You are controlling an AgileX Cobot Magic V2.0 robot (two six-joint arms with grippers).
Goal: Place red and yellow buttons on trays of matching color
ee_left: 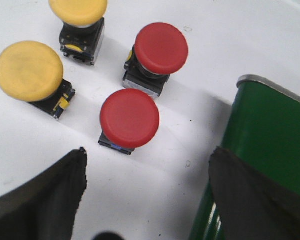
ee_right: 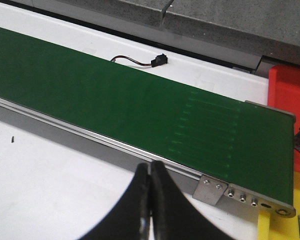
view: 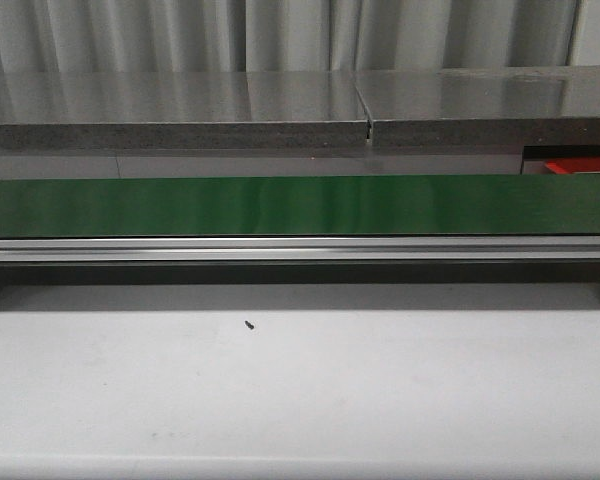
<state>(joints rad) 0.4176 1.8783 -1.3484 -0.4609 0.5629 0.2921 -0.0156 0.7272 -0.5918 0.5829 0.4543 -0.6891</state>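
Observation:
My left gripper should lower about 5 cm and move about 4 cm across toward the nearer red button before it closes on it: white table is between the gripper's fingers and the red button in the left wrist view.
In the left wrist view two red buttons (ee_left: 129, 118) (ee_left: 161, 47) and two yellow buttons (ee_left: 29, 71) (ee_left: 78, 10) stand on the white table, each a round cap on a black base. My left gripper (ee_left: 147, 160) hangs open just short of the nearer red button, nothing between its fingers. My right gripper (ee_right: 150, 167) is shut and empty over the white table beside the belt's rail. The red tray (ee_right: 290, 92) lies past the belt's end, seen as a thin strip (view: 583, 165) in the front view. A yellow tray edge (ee_right: 276, 230) shows below that belt end.
The long green belt (view: 300, 205) runs across the table on an aluminium rail; one end (ee_left: 270, 135) lies close beside my left gripper's finger. A grey counter (view: 180, 110) stands behind. A cable with a black connector (ee_right: 157, 61) lies behind the belt. A black speck (view: 250, 324) is on the table.

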